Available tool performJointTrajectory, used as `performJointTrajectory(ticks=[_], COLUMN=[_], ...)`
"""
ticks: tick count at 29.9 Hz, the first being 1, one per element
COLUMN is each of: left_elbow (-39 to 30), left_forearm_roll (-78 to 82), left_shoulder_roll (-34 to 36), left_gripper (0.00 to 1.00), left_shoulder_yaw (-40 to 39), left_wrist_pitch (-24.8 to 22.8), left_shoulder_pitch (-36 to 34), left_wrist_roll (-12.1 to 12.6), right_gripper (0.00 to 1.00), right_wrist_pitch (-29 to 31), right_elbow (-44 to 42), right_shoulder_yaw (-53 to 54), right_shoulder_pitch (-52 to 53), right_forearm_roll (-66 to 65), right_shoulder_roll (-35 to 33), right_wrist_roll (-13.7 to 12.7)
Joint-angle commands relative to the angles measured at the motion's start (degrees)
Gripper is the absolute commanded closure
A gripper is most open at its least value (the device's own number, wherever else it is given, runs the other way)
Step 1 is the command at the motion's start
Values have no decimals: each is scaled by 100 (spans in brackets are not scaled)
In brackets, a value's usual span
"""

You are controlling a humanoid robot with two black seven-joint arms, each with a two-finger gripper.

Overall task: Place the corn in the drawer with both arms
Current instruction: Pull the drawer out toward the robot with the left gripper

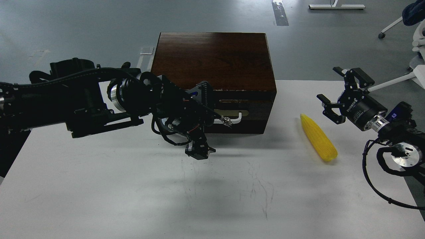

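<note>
I will lay the corn inside the drawer (249, 114), so my right gripper will next grab the yellow corn by its thick end (327, 151).
The yellow corn (318, 137) lies on the white table (132, 192), right of the dark brown box (215, 59). The drawer (249, 114) is shut, with none of its inside showing above the dark front. Its white bar handle (236, 117) faces me. My left gripper (202, 121) is right at the handle's left end, fingers spread one above the other. A thin metal-tipped cable on it passes above the handle. My right gripper (332, 93) is open and empty, hovering just right of the corn's pointed end.
The box sits at the table's far edge. Office chair legs (398, 79) and a chair base (335, 6) stand on the grey floor beyond. My right arm's cables (375, 179) hang over the table's right edge.
</note>
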Motion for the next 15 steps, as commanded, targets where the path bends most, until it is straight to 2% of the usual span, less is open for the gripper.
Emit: performJointTrajectory(ticks=[1,15], left_elbow=[-270,-1228], left_forearm_roll=[-1,-1], left_shoulder_roll=[26,404], left_gripper=[2,2], left_shoulder_yaw=[0,9], left_wrist_pitch=[1,1], left_shoulder_pitch=[-8,36], left_wrist_roll=[-3,-3], right_gripper=[0,0], right_wrist_pitch=[0,0], right_elbow=[0,9], right_shoulder_yaw=[0,0], right_shoulder_pitch=[2,-7], right_forearm_roll=[0,0], right_shoulder_roll=[0,-61], right_wrist_roll=[0,0])
